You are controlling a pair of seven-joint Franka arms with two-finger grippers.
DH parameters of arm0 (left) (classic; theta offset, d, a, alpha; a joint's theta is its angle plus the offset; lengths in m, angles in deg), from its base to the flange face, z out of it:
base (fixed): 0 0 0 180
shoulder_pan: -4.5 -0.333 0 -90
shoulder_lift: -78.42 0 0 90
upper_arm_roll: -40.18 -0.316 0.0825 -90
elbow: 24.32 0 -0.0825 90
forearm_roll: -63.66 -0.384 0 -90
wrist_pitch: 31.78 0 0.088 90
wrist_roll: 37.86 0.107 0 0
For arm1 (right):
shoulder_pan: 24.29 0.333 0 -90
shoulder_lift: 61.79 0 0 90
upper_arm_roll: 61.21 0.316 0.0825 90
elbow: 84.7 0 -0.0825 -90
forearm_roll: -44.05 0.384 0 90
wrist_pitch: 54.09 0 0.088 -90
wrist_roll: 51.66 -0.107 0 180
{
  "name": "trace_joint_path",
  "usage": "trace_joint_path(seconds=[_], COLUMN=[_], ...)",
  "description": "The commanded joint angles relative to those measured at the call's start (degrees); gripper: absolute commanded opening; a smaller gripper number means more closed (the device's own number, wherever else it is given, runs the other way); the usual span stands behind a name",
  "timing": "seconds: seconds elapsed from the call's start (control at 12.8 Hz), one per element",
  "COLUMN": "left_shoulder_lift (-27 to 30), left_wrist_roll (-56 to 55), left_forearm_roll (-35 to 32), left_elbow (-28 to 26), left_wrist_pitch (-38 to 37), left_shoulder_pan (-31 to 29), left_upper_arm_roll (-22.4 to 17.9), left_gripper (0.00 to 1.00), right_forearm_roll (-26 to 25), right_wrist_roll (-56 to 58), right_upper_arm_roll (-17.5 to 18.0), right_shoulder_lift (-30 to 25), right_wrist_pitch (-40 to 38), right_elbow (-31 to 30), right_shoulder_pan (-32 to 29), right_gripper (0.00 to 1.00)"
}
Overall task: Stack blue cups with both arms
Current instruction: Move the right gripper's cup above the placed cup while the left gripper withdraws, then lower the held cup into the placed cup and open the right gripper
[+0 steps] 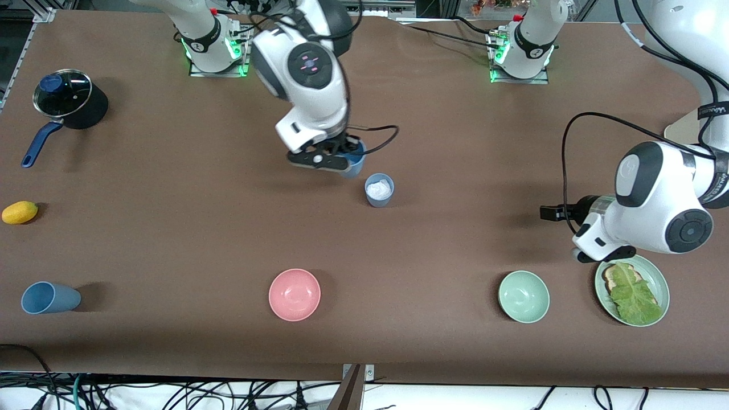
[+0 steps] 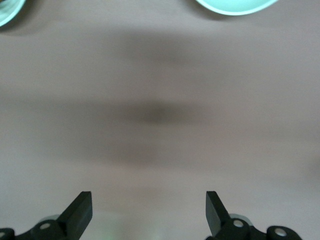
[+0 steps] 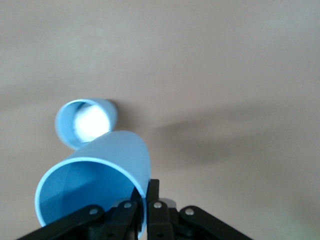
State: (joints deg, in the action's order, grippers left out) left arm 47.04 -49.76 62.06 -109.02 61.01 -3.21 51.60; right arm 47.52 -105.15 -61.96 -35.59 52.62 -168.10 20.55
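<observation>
I need to move the held cup about 5 cm across, over the standing cup, and lower it about 6 cm with my right gripper before releasing it, because the held cup's base (image 1: pixel 352 173) hangs beside the standing cup's rim (image 1: pixel 379 183).
My right gripper (image 1: pixel 343 154) is shut on the wall of a blue cup (image 1: pixel 356 165) and holds it tilted just above the table's middle. In the right wrist view the fingers (image 3: pixel 154 192) pinch that cup (image 3: pixel 100 175) at its rim. A second blue cup (image 1: pixel 379 189) stands upright beside it, nearer to the front camera, with something white inside; it also shows in the right wrist view (image 3: pixel 87 122). A third blue cup (image 1: pixel 48 298) stands upright at the right arm's end. My left gripper (image 1: pixel 553 213) is open and empty over bare table (image 2: pixel 149 200).
A pink bowl (image 1: pixel 294 294), a green bowl (image 1: pixel 524 296) and a green plate (image 1: pixel 655 272) with bread and lettuce sit along the edge nearest the front camera. A black pot with a blue handle (image 1: pixel 71 102) and a yellow fruit (image 1: pixel 20 212) lie at the right arm's end.
</observation>
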Motion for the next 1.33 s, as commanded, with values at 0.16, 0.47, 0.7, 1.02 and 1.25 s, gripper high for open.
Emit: trace_joint_path(seconds=[0.16, 0.47, 0.7, 1.02, 1.25], left_shoulder_lift=[12.37, 24.75, 32.77, 38.4, 39.02], left_wrist_roll=[2.66, 7.41, 9.0, 7.6, 6.01], left_forearm_roll=[-2.36, -2.36, -1.39, 2.56, 2.56], left_elbow=[-18.73, -28.47, -32.98, -31.84, -25.19], left_wrist_pitch=[10.84, 10.66, 6.72, 0.65, -4.96], left_shoulder_pan=[-1.79, -1.79, -2.49, -2.41, -2.49], left_upper_arm_roll=[0.88, 0.97, 1.06, 1.06, 0.62], left_gripper=[1.0, 1.0, 1.0, 1.0, 1.0], right_forearm_roll=[0.57, 0.57, 0.57, 0.74, 0.66], right_wrist_roll=[-6.88, -8.71, -8.9, -8.9, -8.9], right_upper_arm_roll=[-0.83, -0.83, -0.83, -0.83, -0.83], right_shoulder_lift=[10.35, 12.3, 13.09, 13.35, 13.79], right_wrist_pitch=[-2.38, -1.85, -1.68, -1.85, -1.68], right_elbow=[14.13, 15.64, 15.2, 14.41, 14.06], right_shoulder_pan=[2.44, 3.05, 3.06, 3.06, 3.06], right_gripper=[0.0, 0.0, 0.0, 0.0, 0.0])
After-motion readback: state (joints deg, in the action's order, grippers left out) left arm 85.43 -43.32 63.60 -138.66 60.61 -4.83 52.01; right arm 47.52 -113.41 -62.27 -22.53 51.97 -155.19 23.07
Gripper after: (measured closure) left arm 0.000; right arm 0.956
